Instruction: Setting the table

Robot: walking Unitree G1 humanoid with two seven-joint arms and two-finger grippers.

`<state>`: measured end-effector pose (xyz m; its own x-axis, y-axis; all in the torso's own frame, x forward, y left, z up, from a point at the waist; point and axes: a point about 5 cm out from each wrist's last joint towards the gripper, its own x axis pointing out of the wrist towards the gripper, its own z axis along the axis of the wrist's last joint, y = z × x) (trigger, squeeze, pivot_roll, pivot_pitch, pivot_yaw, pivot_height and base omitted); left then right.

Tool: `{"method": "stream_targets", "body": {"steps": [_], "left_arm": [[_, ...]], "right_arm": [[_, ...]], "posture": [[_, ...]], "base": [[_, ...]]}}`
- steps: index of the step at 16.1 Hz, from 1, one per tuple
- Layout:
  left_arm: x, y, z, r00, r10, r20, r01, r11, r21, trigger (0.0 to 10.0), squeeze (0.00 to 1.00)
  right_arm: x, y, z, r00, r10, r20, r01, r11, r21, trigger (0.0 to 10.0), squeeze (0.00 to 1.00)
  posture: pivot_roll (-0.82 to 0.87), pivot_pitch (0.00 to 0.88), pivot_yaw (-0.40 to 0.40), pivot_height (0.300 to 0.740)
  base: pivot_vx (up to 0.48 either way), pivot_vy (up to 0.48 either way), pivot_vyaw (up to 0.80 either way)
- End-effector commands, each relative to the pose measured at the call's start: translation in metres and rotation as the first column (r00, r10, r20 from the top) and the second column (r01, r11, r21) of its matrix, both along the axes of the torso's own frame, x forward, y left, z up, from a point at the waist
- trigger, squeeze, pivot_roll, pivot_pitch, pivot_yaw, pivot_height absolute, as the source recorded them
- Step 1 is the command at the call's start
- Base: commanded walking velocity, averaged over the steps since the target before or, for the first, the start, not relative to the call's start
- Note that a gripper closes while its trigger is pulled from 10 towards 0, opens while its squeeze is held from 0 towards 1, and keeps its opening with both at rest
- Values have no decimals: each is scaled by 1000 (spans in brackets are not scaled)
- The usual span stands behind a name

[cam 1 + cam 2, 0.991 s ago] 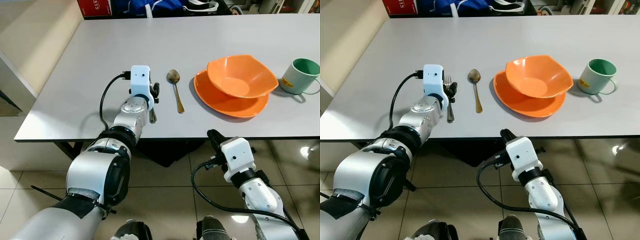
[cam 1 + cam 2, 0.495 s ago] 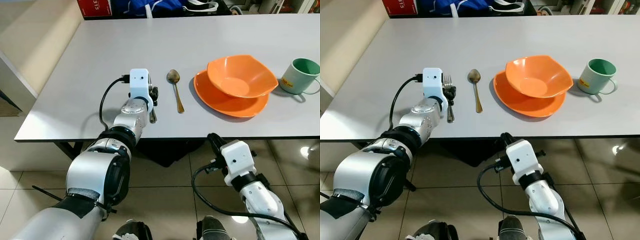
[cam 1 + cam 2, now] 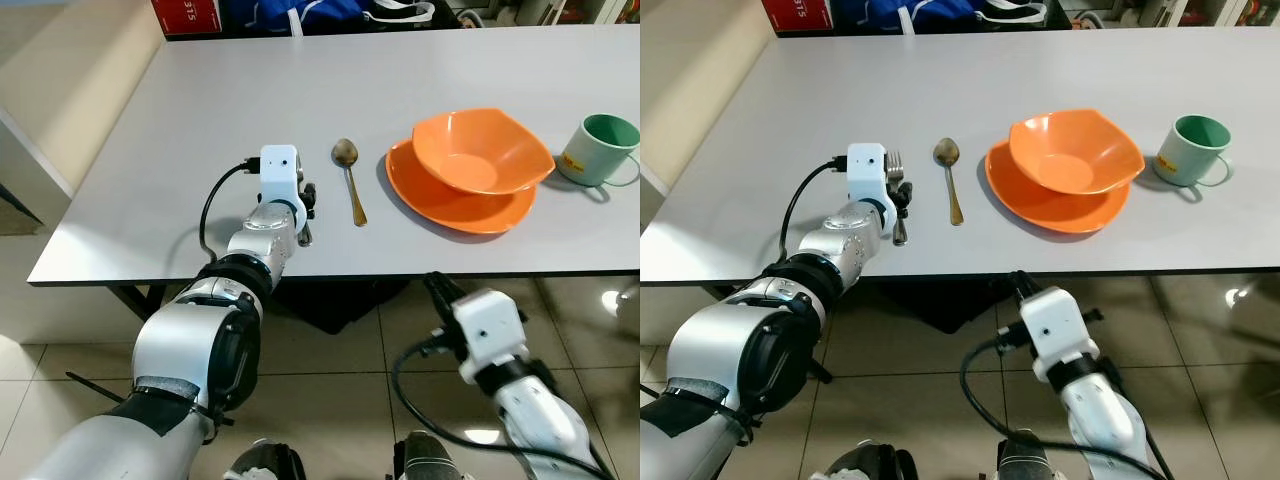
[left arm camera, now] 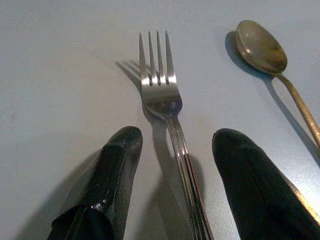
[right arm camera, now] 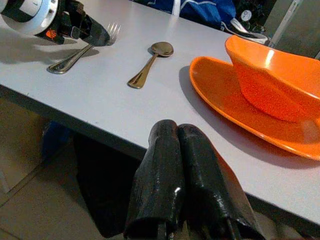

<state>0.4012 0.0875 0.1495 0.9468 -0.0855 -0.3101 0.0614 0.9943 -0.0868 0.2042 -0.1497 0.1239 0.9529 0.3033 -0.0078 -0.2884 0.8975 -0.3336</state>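
Observation:
I need to grab the fork with my left gripper next. I should hold it by its slim handle, just behind the fork's head (image 4: 182, 156), because my open fingers are already on either side of it there.
A steel fork (image 4: 160, 85) lies on the grey table (image 3: 1040, 70), tines pointing away from me. My left gripper (image 4: 175, 150) rests low over its handle, open, one black finger (image 4: 117, 165) on each side and not clamping it. Right of the fork lies a brass-coloured spoon (image 3: 950, 190), then an orange bowl (image 3: 1075, 150) standing on an orange plate (image 3: 1040, 208), then a green mug (image 3: 1193, 150). My right gripper (image 5: 176, 127) hangs shut below the table's front edge (image 3: 1022, 285), holding nothing.
A red box (image 3: 800, 12) and a blue bag (image 3: 930, 12) sit beyond the table's far edge. The tabletop left of the fork is bare. Shiny tiled floor (image 3: 1200, 340) lies under the front edge.
My left gripper has come down over the fork's handle. My right arm has drawn back from the table edge.

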Motion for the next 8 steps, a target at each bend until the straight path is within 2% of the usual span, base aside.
{"method": "stream_targets", "body": {"steps": [1, 8], "left_arm": [[-2, 4, -6, 999, 21, -33, -21, 1000, 6, 10000, 0], [-3, 13, -12, 995, 65, -69, -64, 998, 13, 10000, 0]], "right_arm": [[-3, 0, 3, 1000, 3, -4, -3, 1000, 9, 10000, 0], [-9, -5, 6, 1000, -8, -30, 9, 1000, 10, 10000, 0]], "posture": [[-457, 137, 124, 702], [-472, 150, 117, 702]], "base": [[0, 0, 0], [0, 0, 0]]}}
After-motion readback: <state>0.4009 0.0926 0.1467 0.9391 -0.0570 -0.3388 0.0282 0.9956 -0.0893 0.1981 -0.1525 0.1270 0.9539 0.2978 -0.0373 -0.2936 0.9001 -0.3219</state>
